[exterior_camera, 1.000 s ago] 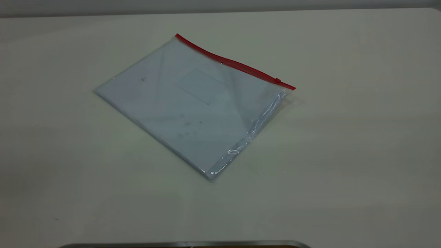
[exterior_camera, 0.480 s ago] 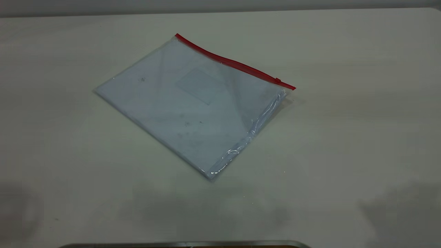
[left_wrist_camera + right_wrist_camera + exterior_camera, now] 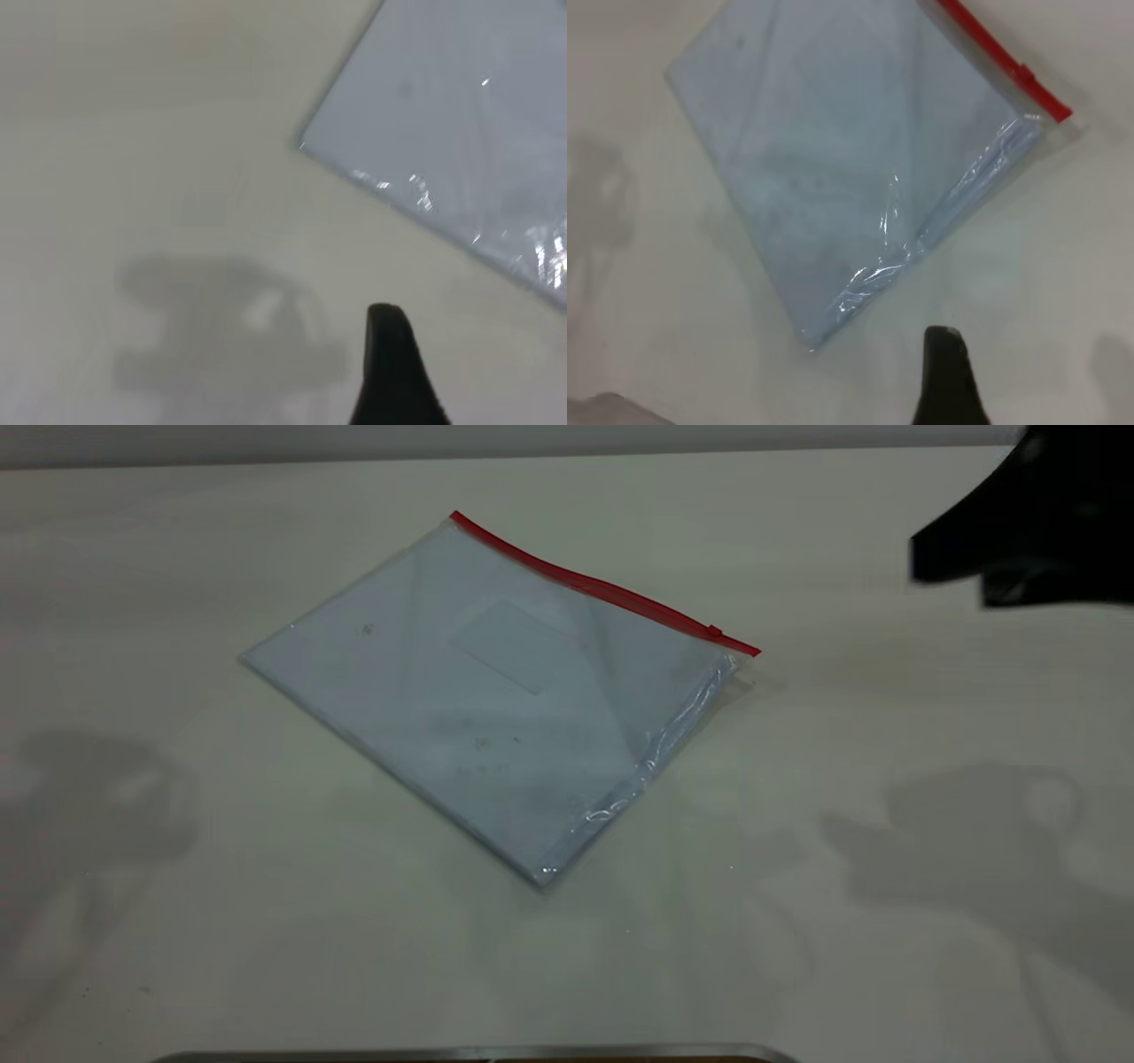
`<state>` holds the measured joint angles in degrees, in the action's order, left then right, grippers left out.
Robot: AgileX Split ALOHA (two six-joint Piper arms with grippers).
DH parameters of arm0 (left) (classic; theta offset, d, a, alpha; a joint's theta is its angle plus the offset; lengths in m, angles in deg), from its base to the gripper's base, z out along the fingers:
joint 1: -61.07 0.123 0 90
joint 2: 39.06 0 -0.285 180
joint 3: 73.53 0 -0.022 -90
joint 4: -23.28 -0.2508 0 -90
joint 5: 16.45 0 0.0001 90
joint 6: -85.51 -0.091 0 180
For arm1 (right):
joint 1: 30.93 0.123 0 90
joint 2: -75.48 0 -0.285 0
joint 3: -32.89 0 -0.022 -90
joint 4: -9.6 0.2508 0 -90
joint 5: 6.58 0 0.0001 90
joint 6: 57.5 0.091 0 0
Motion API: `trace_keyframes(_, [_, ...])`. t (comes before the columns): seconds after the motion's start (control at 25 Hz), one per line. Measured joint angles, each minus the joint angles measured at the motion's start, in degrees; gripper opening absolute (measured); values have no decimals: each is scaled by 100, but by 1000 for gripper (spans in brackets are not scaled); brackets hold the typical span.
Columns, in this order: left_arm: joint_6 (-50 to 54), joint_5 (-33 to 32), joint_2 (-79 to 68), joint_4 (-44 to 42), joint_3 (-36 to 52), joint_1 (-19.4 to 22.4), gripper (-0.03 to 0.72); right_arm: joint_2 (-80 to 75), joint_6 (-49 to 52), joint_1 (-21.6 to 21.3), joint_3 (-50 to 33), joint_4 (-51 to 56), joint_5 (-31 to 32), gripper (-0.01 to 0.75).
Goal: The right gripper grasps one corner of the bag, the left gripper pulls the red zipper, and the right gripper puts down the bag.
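Note:
My right gripper grabs the bag's corner beside the slider tab [image 3: 714, 632] next, to hold the bag steady while the red zipper [image 3: 602, 589] is pulled.
The bag [image 3: 496, 700] lies flat on the pale table [image 3: 886, 717], a clear pouch with a bluish-white sheet inside. The red zipper [image 3: 602, 589] runs along its far edge, with the slider tab [image 3: 714, 632] near the right corner. The right gripper [image 3: 939, 562] hovers high at the far right, well clear of the bag. Its wrist view shows the bag [image 3: 842, 150], the zipper [image 3: 1005, 62] and a black tip of the gripper [image 3: 946, 372] just off the bag's near corner. The left gripper is out of the exterior view. In its wrist view it [image 3: 390, 354] is above bare table beside a bag corner [image 3: 306, 146].
Shadows of both arms fall on the table at the left [image 3: 89, 806] and at the right [image 3: 966, 841]. A metal rim [image 3: 478, 1054] runs along the near edge. The table's far edge [image 3: 532, 456] lies behind the bag.
The right arm has come into view at the upper right. Arm shadows have spread over the table on both sides. The bag has not moved.

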<state>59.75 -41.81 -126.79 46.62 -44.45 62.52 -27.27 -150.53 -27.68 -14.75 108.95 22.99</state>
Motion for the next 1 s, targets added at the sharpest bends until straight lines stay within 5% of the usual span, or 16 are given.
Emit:
trace_keyframes(0.52, [-2107, 76, -1081, 2304, -415, 0, 538, -3597, -318, 0, 2597, 275, 940, 557])
trace_keyframes(1.0, [-2576, 108, -1112, 2673, -415, 0, 538, -4954, -90, 391, 3998, 312, 1190, 549])
